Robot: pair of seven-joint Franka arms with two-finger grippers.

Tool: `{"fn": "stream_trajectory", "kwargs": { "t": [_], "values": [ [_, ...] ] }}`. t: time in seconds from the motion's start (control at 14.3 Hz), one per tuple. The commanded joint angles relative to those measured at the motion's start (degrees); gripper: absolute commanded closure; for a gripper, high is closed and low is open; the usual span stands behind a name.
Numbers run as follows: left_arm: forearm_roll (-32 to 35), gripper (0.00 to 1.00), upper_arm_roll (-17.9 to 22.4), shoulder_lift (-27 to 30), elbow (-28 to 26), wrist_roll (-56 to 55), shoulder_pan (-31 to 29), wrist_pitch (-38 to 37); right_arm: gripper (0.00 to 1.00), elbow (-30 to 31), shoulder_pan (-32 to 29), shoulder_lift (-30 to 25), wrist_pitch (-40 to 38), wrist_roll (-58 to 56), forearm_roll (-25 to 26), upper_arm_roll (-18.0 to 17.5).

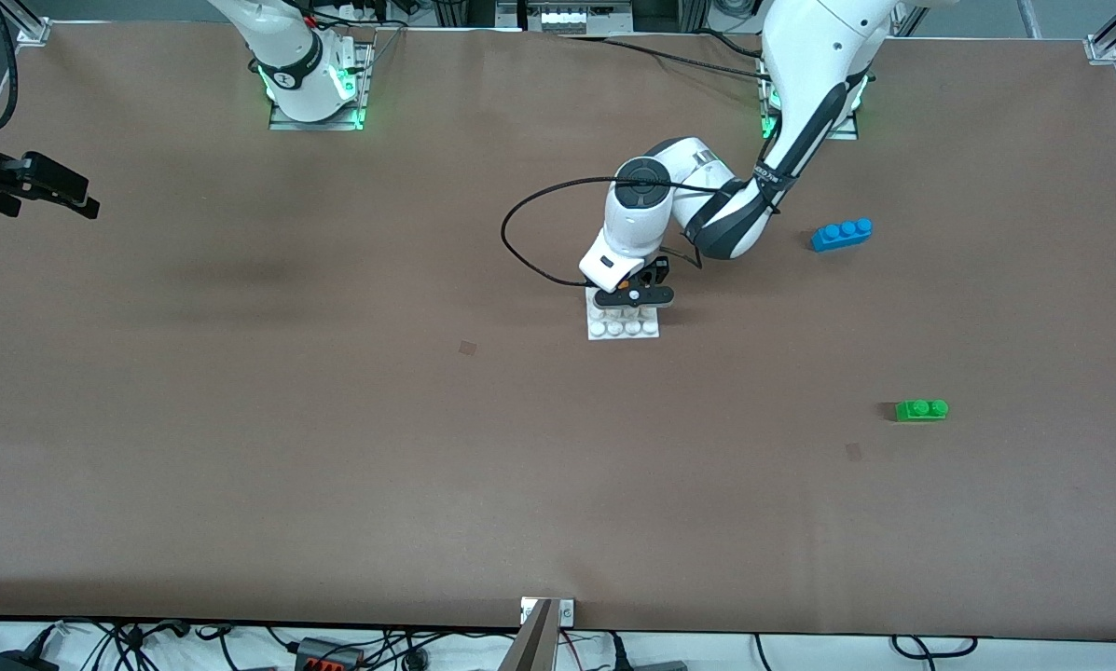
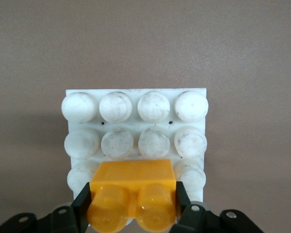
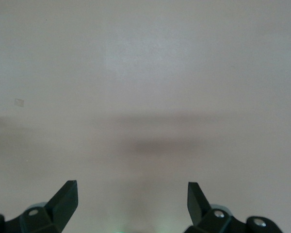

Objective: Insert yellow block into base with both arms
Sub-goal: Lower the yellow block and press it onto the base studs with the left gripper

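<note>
The lower edge of the yellow block is among the studs of the white base in the left wrist view, so my left gripper should open its fingers.
The white studded base (image 1: 623,328) lies near the middle of the table. My left gripper (image 1: 634,296) is down over the base's edge farther from the front camera. In the left wrist view that gripper (image 2: 132,201) is shut on the yellow block (image 2: 132,194), one black finger on each short side, studs facing the camera. The block covers the middle studs of the base's (image 2: 136,93) rows closest to the gripper; whether it is seated I cannot tell. My right gripper (image 1: 59,191) waits open and empty in the air at the right arm's end of the table, over bare table (image 3: 132,194).
A blue three-stud brick (image 1: 841,234) lies toward the left arm's end, farther from the front camera than the base. A green two-stud brick (image 1: 921,410) lies nearer to the camera on that same side. A black cable (image 1: 530,219) loops beside the left wrist.
</note>
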State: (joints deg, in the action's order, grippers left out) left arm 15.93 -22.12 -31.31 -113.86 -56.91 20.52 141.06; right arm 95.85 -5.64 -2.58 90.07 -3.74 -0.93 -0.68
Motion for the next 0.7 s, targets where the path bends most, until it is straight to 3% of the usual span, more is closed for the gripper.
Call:
{"fn": "stream_trajectory", "kwargs": {
  "t": [0.0, 0.07, 0.14, 0.21, 0.49, 0.63],
  "values": [
    [3.6, 0.53, -1.2, 0.1, -0.8, -0.7, -1.6, 0.6, 0.00, 0.5, 0.7, -0.6, 0.5, 1.0, 0.5, -0.2],
    [3.6, 0.48, -1.2, 0.1, -0.8, -0.9, -1.7, 0.6, 0.00, 0.5, 0.8, -0.6, 0.5, 1.0, 0.6, -0.2],
    [3.6, 0.19, -1.3, 0.1, -0.6, -1.2, -1.7, 0.5, 0.00, 0.5, 0.8, -0.6, 0.4, 1.0, 0.6, -0.2],
    [3.6, 0.00, -1.3, 0.3, -0.3, -1.3, -1.8, 0.2, 0.00, 0.5, 0.9, -0.6, 0.5, 1.0, 0.6, -0.2],
    [3.6, 0.00, -1.9, 1.0, 1.7, -1.0, -3.0, -1.8, 0.00, 0.2, 1.2, -0.5, 0.5, 0.9, 0.6, -0.2],
    [3.6, 0.00, -4.3, 2.3, 3.1, -0.7, -6.8, -4.7, 0.00, 0.1, 1.2, -0.6, 0.3, 1.0, 0.6, -0.2]
  ]
}}
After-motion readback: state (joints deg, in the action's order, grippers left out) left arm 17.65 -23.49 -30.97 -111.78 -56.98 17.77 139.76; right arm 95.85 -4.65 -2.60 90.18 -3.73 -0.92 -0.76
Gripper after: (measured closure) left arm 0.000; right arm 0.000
